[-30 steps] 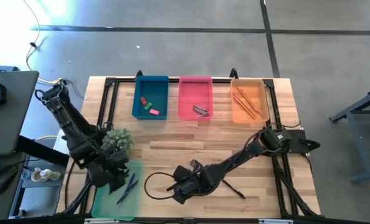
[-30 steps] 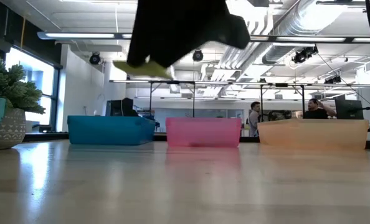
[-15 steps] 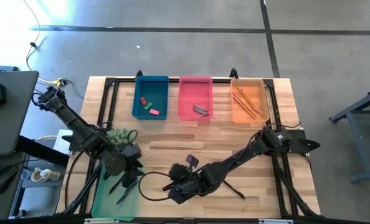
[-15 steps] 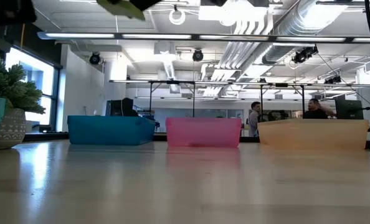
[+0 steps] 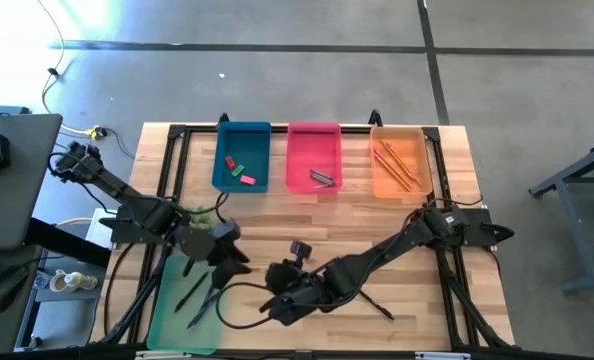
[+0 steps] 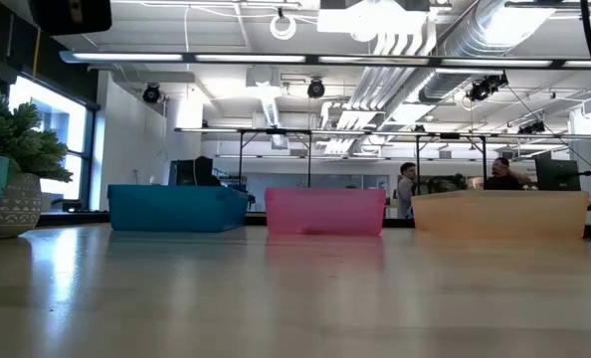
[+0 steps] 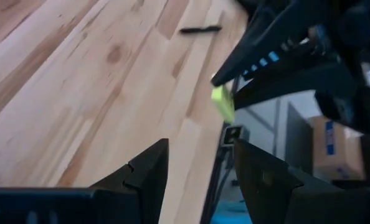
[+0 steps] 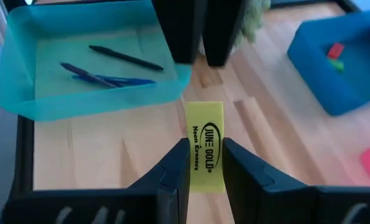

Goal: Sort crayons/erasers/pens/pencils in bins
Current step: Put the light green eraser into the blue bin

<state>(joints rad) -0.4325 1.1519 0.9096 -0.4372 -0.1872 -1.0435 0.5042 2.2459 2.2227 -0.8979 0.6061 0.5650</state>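
Note:
My left gripper is going to pick up the yellow eraser by its loose end (image 7: 226,111) next, to sort it into the blue bin with the other erasers.
A yellow eraser (image 8: 205,152) with dark print sits between the fingers of my right gripper (image 5: 275,302), above the table's near middle. My left gripper (image 5: 237,268) stands open just left of it, by the mint bin (image 5: 182,310). In the left wrist view the eraser (image 7: 222,102) shows ahead of my left gripper's fingers (image 7: 200,146), apart from them. Three pens (image 8: 104,68) lie in the mint bin. Erasers lie in the blue bin (image 5: 242,157), dark sticks in the pink bin (image 5: 313,157), and pencils in the orange bin (image 5: 401,165). My right gripper pinches the eraser's two long sides (image 8: 205,171) between its two fingers. The eraser lies along the fingers and its free end sticks out past the fingertips. The fingers slant down toward the table's left side. The eraser is lifted clear of the table.
A black pen (image 5: 377,303) lies on the wood to the right of my right gripper. A small potted plant (image 5: 192,215) stands under my left arm. The three far bins stand in a row along the table's far edge, with bare wood in front of them.
My left gripper has swung from over the mint bin toward the table's right, turning toward my right gripper, and stays open. My right gripper has risen with the yellow eraser and rolled, going out of the top of the low view.

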